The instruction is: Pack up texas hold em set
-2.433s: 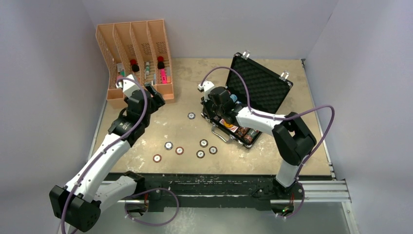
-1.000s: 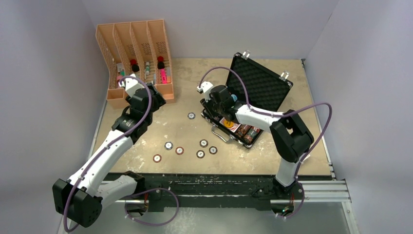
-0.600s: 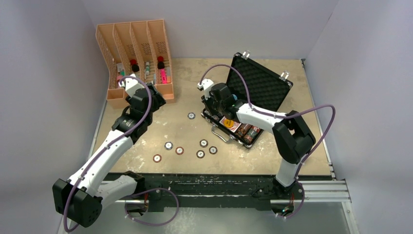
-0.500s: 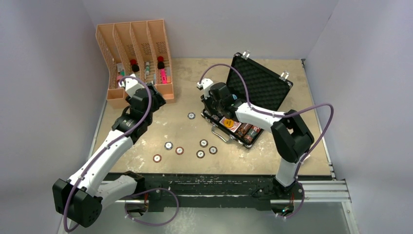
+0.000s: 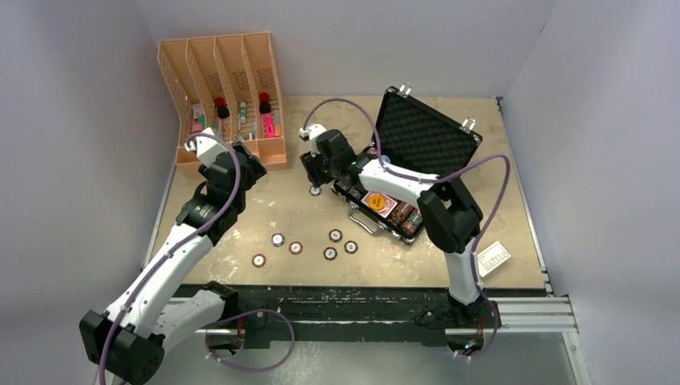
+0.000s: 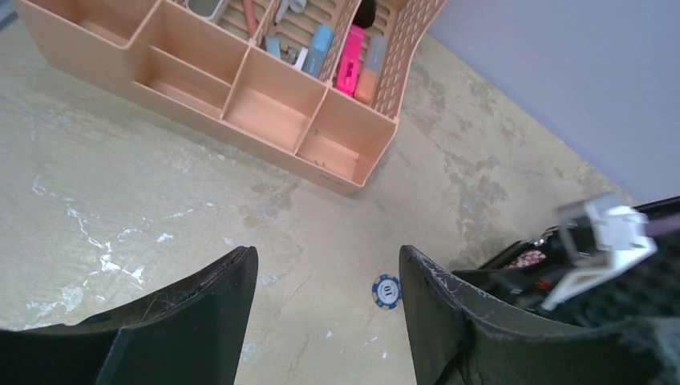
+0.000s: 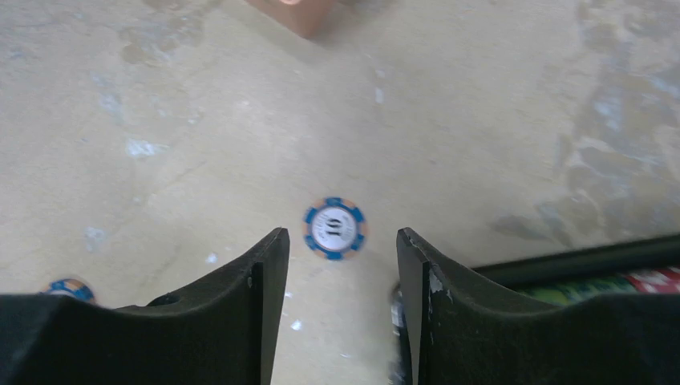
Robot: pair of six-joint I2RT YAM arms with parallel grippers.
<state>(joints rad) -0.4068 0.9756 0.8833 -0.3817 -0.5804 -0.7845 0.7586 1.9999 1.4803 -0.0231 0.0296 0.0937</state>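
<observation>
My right gripper grabs the blue chip by the opposite edges of its rim next, leaving the chip's flat sides free for my left gripper.
The black briefcase [image 5: 425, 144] of the texas hold em set lies open at the back right. Its foam lid is raised, and rows of chips and a red-backed card deck [image 5: 378, 202] fill its base. A lone blue chip [image 5: 316, 191] lies on the table just left of the case. My right gripper [image 5: 315, 173] hovers over it, open. In the right wrist view this chip [image 7: 334, 228] lies just ahead of the empty right gripper [image 7: 341, 234]. Several loose chips [image 5: 296, 248] lie nearer the front. My left gripper [image 5: 250, 163] is open and empty near the rack, and the blue chip [image 6: 386, 290] shows beside its right finger.
An orange four-slot rack [image 5: 224, 88] with bottles and markers stands at the back left, close to my left gripper [image 6: 327, 252]. The case's black rim [image 7: 577, 258] runs along the right of the right wrist view. Grey walls enclose the table.
My right gripper has left the case and swung left to hover over the lone blue chip, and its jaws have opened. The left arm has shifted only slightly.
</observation>
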